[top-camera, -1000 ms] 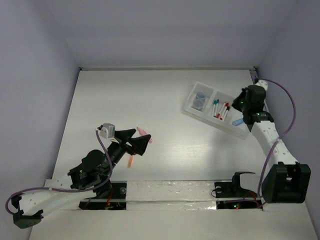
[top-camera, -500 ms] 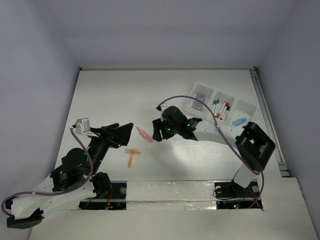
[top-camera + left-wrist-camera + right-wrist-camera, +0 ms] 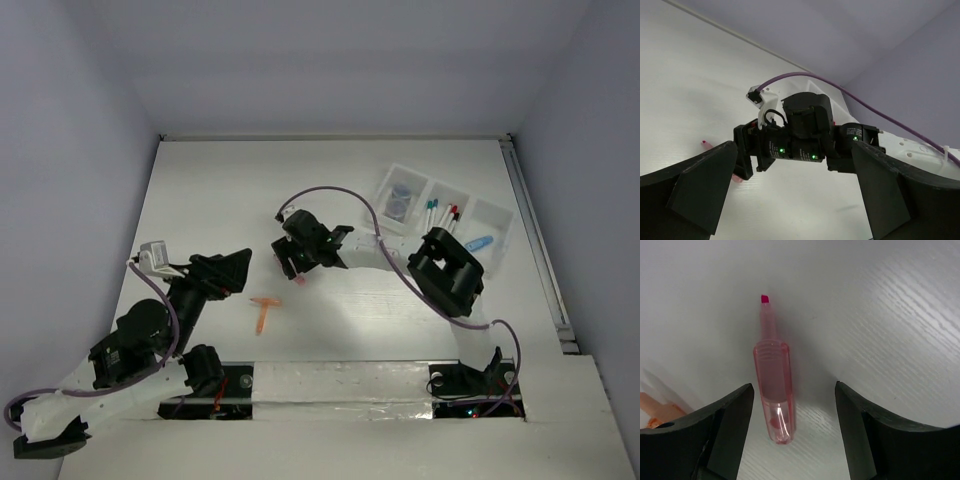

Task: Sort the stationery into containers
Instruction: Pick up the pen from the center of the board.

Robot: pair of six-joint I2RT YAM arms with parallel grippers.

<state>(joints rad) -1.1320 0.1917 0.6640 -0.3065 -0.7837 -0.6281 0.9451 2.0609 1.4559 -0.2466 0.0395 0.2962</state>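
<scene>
The fingers of my right gripper are still above the highlighter (image 3: 299,281), so it is too early to close. My right gripper should move about 3 cm back toward its own base and about 2 cm to the right first, then close on the highlighter.
A pink highlighter (image 3: 774,390) lies uncapped on the white table, tip pointing away. My right gripper (image 3: 795,432) is open and hovers above the highlighter without touching it. In the top view that gripper (image 3: 292,268) is stretched out to the left of the middle, with a bit of the highlighter (image 3: 299,281) showing beneath. An orange piece (image 3: 264,312) lies just nearer. My left gripper (image 3: 243,272) stands open and empty to the left, facing the right gripper (image 3: 790,145). The tray (image 3: 492,215) at the far right holds discs (image 3: 400,198), pens (image 3: 440,217) and a blue piece (image 3: 479,242).
The right arm's elbow (image 3: 447,272) hangs over the table just in front of the tray. A purple cable (image 3: 340,195) loops above the right wrist. Walls close off the table at the back and on both sides.
The right arm swung from the tray across to the pink highlighter and opened its jaws. The blue piece stayed in the tray. The left arm drew back to the left.
</scene>
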